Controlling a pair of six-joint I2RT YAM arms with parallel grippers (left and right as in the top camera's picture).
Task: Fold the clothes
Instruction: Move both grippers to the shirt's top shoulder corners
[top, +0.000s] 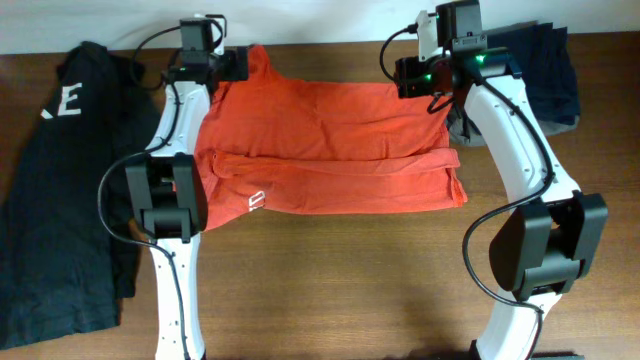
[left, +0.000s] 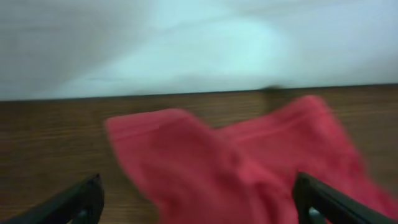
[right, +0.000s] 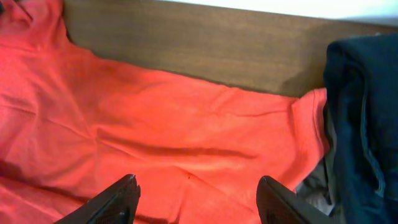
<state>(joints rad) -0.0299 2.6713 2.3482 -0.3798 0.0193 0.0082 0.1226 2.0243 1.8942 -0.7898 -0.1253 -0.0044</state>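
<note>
I will next grab the orange-red T-shirt's far corner (top: 224, 83) (left: 154, 134) nearest the black garment with my left gripper, to fold the T-shirt's far edge over its folded near half.
The orange-red T-shirt (top: 330, 150) lies across the middle of the table, its near half folded up into a long band, with a bit of white lettering (top: 256, 202) showing at the lower left. My left gripper (top: 238, 68) is open above the shirt's far left corner; the left wrist view shows blurred red cloth (left: 249, 168) between its spread fingers (left: 199, 202). My right gripper (top: 418, 84) is open above the shirt's far right corner; its fingers (right: 199, 202) stand wide over the cloth (right: 155, 137), holding nothing.
A black garment with white lettering (top: 60, 180) lies spread at the table's left. A pile of dark blue clothes (top: 545, 75) sits at the far right, also in the right wrist view (right: 364, 124). The table's back edge and wall run just behind the shirt.
</note>
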